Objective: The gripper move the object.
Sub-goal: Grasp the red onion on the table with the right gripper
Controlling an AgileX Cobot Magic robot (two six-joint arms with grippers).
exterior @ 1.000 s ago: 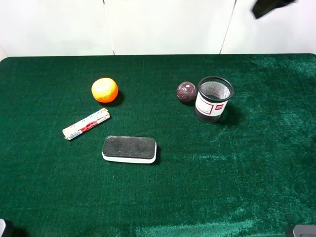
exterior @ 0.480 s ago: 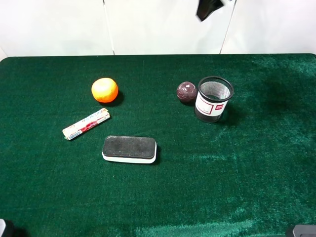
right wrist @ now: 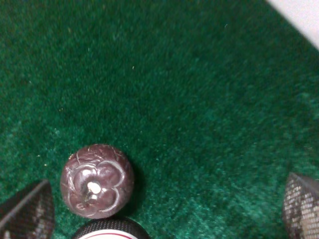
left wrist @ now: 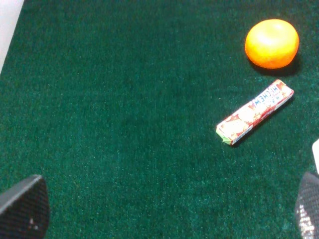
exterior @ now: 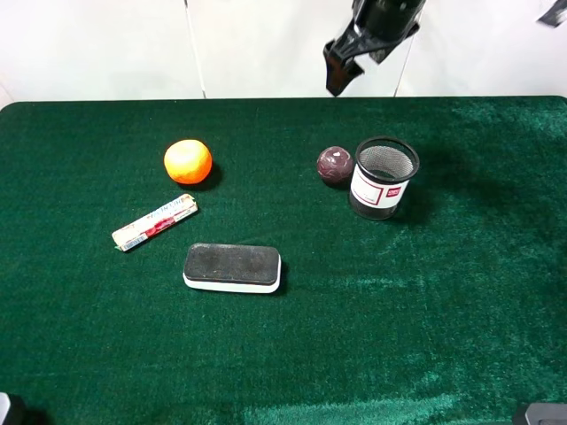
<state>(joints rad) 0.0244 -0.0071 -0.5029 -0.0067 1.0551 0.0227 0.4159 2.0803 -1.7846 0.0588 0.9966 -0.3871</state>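
I should next grab the dark maroon ball (exterior: 335,165) by its round carved sides with my right gripper. Then I can move it free of the black mesh cup (exterior: 384,177).
The dark maroon ball (exterior: 335,165) with a carved pattern rests on the green table, touching or nearly touching the left side of the black mesh cup (exterior: 384,177). My right gripper (exterior: 341,69) hangs in the air over the table's back edge, beyond and above the ball. In the right wrist view the ball (right wrist: 97,180) lies near one fingertip, against the cup's rim (right wrist: 109,230). The right gripper (right wrist: 164,209) is open wide and empty. My left gripper (left wrist: 165,206) is open and empty, over bare cloth.
An orange ball (exterior: 188,161) lies at the back left, also in the left wrist view (left wrist: 271,43). A wrapped candy stick (exterior: 155,222) lies in front of it. A black and white eraser (exterior: 232,266) lies toward the middle. The green table (exterior: 461,310) ends at a white wall behind.
My right arm has swung in from the upper right, moving left and lower, and now hangs behind the maroon ball. The objects on the table have not moved.
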